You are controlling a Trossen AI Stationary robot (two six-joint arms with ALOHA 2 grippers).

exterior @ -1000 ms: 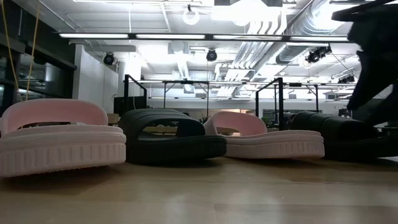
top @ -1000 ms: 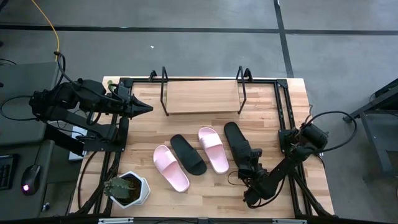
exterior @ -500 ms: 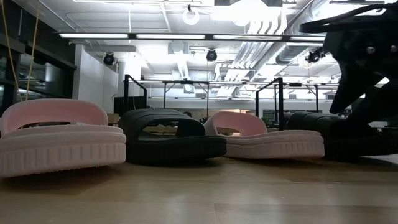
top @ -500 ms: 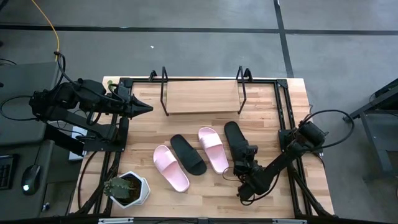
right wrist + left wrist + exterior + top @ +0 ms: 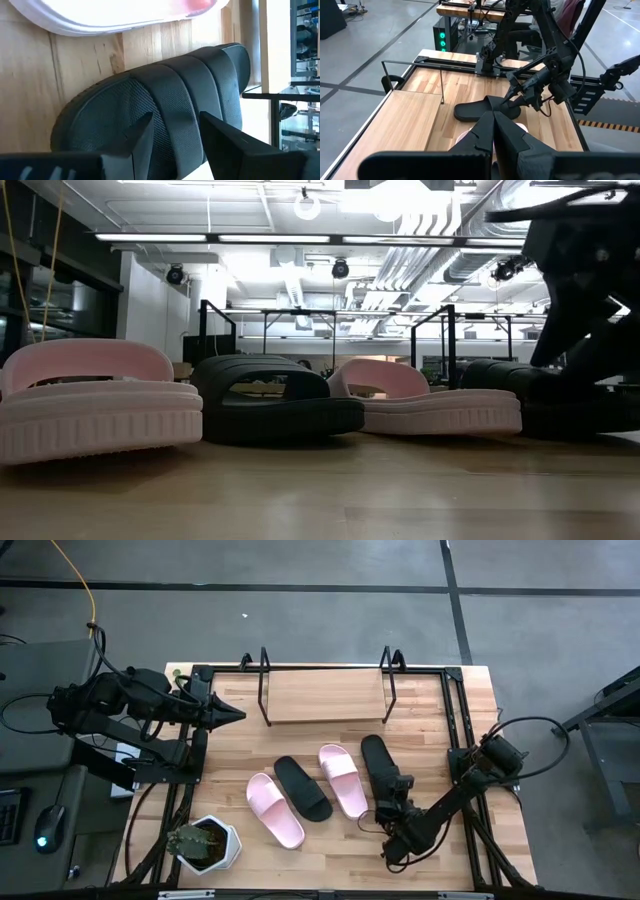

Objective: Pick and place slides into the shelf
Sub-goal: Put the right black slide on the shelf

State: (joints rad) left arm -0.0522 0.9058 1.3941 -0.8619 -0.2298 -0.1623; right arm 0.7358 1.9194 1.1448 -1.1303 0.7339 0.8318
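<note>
My right gripper grabs this black slide by its ridged strap next, to place it on the shelf (image 5: 325,695).
Four slides lie side by side on the table, soles down: a pink one (image 5: 274,810), a black one (image 5: 302,788), a pink one (image 5: 342,780) and a black one (image 5: 377,764) at the right. The shelf (image 5: 325,695) stands behind them, its wooden board bare. My right gripper (image 5: 392,802) is low over the near end of the right black slide (image 5: 150,95), open, slanting down from the near right. My left gripper (image 5: 236,714) is shut on nothing, held high at the table's left. My right gripper's open fingers (image 5: 142,132) stand astride the ridged strap (image 5: 182,112) of the right black slide, slanting down from the near right. The slide lies flat on the table. Whether the fingers touch the strap, I cannot tell.
A white pot with a plant (image 5: 205,845) stands at the near left corner. A black frame (image 5: 196,740) runs around the table top. Bare wood lies between the slides and the shelf.
My right gripper has shifted a little toward the table's left over the right black slide's near end, and is still moving. Its fingers have stayed open. The slides have not moved.
</note>
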